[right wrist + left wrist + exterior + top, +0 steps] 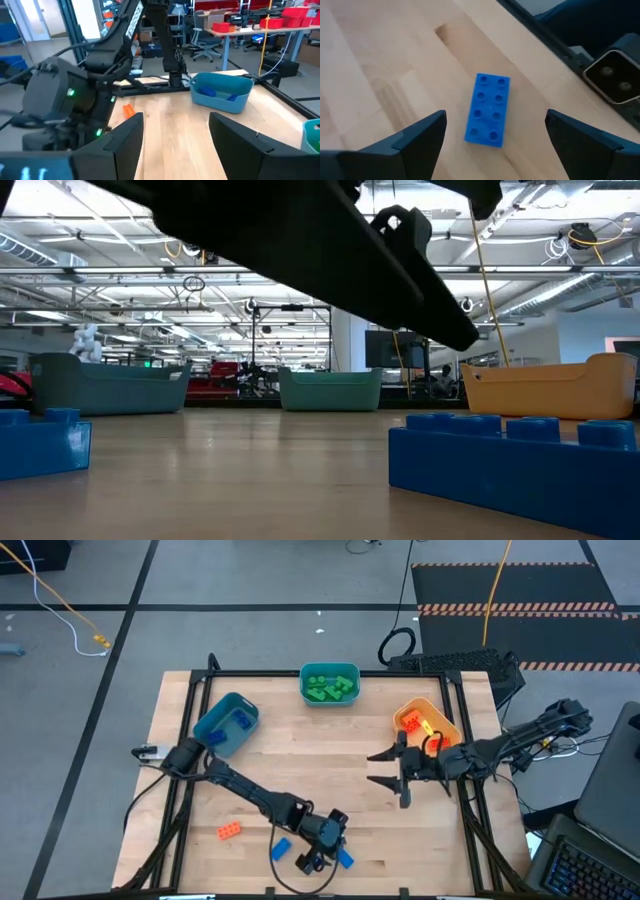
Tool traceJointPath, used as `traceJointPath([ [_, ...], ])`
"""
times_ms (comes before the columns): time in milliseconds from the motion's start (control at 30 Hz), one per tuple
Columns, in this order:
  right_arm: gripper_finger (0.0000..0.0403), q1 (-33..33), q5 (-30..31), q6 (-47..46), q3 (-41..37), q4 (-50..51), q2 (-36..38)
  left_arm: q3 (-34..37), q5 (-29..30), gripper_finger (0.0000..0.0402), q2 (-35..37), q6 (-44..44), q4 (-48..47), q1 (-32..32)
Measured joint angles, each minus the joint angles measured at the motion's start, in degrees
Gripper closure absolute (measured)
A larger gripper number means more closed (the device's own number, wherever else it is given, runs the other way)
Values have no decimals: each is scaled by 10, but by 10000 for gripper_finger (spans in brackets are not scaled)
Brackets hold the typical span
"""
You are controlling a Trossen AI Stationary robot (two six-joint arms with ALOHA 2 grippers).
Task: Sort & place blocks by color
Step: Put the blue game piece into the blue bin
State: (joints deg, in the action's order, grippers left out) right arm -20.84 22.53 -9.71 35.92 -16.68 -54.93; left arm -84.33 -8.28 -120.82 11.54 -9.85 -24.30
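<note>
I should next grab the blue block by one short end (484, 137) with my left gripper, so that the block can be sorted into the blue bin.
A blue block (487, 110) lies flat on the wooden table, studs up, near the near edge. My left gripper (495, 120) hangs over it, open, with one finger on either side and neither touching it. The high view shows this gripper (322, 858) beside that block (346, 859). A second blue block (280, 848) and an orange block (229, 831) lie on the table to its left. My right gripper (378, 768) stands open and empty in front of the orange bin (440, 712).
A blue bin (226, 728) with blue blocks stands at the far left. A teal bin (329, 670) with green blocks stands at the far middle. The orange bin at the right holds orange blocks. A small camera (614, 76) sits at the near edge, close to my left gripper.
</note>
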Motion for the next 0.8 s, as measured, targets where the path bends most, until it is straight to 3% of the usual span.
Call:
traceJointPath([
  [800,183,1,1,19,-2,-19,-9,0,23,122,-48,35,25,3],
])
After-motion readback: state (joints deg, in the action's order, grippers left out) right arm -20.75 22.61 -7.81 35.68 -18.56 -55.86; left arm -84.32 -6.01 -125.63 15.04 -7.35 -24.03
